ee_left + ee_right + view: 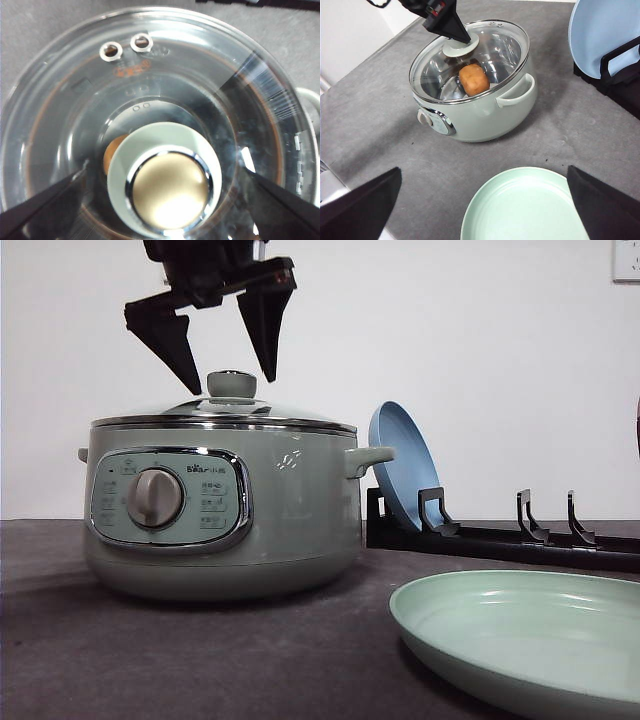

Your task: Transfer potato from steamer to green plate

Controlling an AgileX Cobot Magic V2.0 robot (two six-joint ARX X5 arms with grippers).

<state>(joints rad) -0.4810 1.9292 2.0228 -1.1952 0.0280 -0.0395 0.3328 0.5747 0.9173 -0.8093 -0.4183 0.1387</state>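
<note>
The glass lid is far wider than the robot's open fingers, so the left gripper should next grab the lid's narrow bronze knob [232, 385].
The sage-green steamer [225, 510] stands on the grey table with its glass lid [225, 412] on. Through the glass I see the orange-brown potato [473, 79] lying inside; in the left wrist view the potato [114, 150] peeks out beside the lid knob [167, 187]. My left gripper [233, 382] hangs open just above the knob [231, 385], one finger on each side, touching nothing. The pale green plate [525, 635] lies to the right of the steamer, nearer the front edge. My right gripper [482, 215] is open and hovers high over the green plate [525, 205].
A blue plate [400, 465] leans upright in a black dish rack [500, 535] behind the green plate, right of the steamer's side handle [368, 458]. Bare grey tabletop lies in front of the steamer.
</note>
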